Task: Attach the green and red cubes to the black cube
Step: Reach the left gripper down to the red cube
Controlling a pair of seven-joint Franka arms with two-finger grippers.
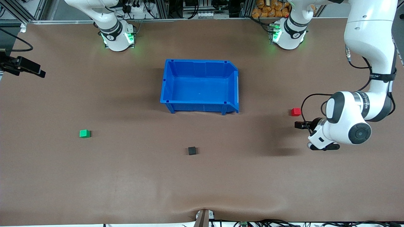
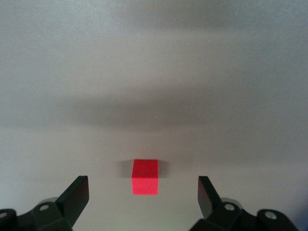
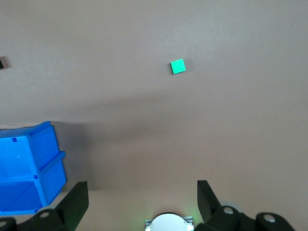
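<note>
I need to pick up the red cube (image 1: 295, 111) by its opposite sides with my left gripper next, so that I can attach it to the black cube (image 1: 192, 150).
The red cube (image 1: 295, 111) lies on the brown table near the left arm's end. My left gripper (image 1: 300, 125) hangs low close beside it, open. In the left wrist view the red cube (image 2: 145, 177) sits just ahead of the gap of the open left gripper (image 2: 143, 195), untouched. The black cube (image 1: 192, 150) lies mid-table, nearer the front camera than the blue bin. The green cube (image 1: 84, 133) lies toward the right arm's end. My right gripper (image 3: 142, 202) is open and empty, high over its own base, with the green cube (image 3: 178, 66) in its view.
An empty blue bin (image 1: 167, 82) stands mid-table between the two bases; it also shows in the right wrist view (image 3: 48, 149). My right gripper, with its cable (image 1: 22, 66), juts in at the right arm's end of the table.
</note>
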